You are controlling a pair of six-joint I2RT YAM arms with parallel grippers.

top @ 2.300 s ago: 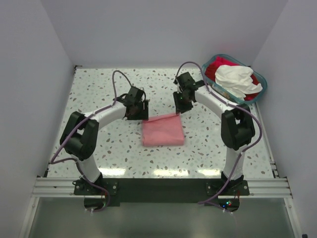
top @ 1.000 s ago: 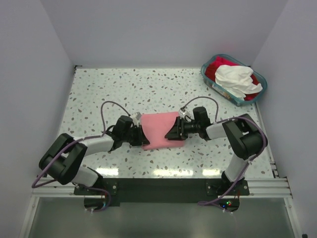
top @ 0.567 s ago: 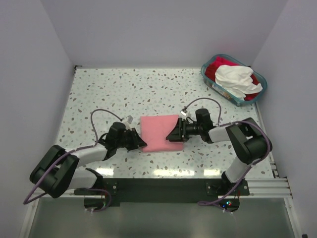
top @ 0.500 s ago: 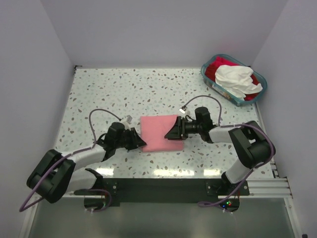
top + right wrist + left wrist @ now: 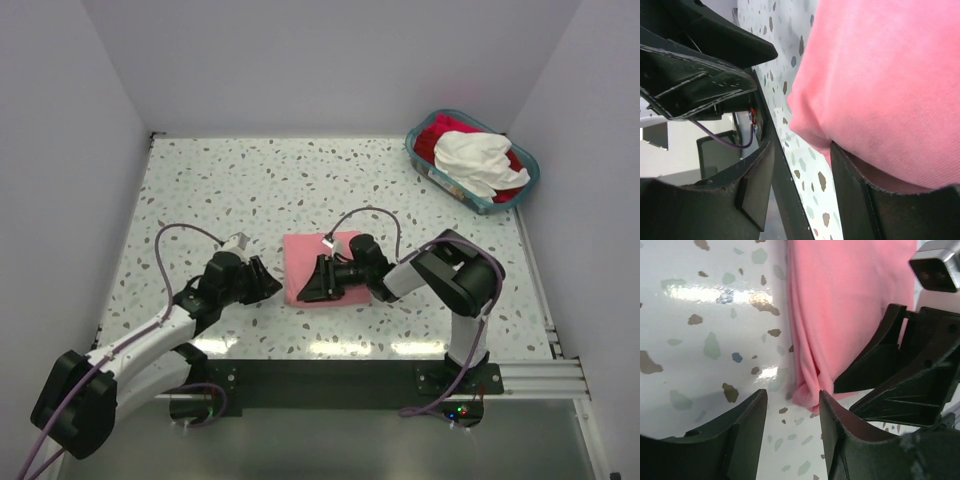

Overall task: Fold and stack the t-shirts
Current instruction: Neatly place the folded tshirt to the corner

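My left gripper grips the folded salmon-pink t-shirt by its bunched near corner (image 5: 291, 298) (image 5: 808, 394) next, to draw the t-shirt across the table for stacking.
A salmon-pink t-shirt (image 5: 315, 255), folded into a square, lies on the speckled table near the front centre. My left gripper (image 5: 270, 289) sits just left of its near-left corner, open, with only table between the fingers (image 5: 742, 432); the shirt's bunched corner (image 5: 807, 390) lies just ahead of them. My right gripper (image 5: 305, 291) lies low across the shirt's near edge, open. One of its fingers (image 5: 862, 200) is tucked against the pink fold (image 5: 880, 85), with bare table between the two. White (image 5: 478, 160) and red (image 5: 432, 135) t-shirts are heaped in the basket.
The teal-blue basket (image 5: 428, 172) stands at the back right corner against the wall. White walls close the table on three sides. The table's front rail (image 5: 330, 375) runs in front of both grippers. The right gripper's black body (image 5: 912, 375) fills the left wrist view's right side.
The right gripper has slid left across the shirt to its near-left corner. The left arm has drawn back off the shirt's left edge and its jaws have opened.
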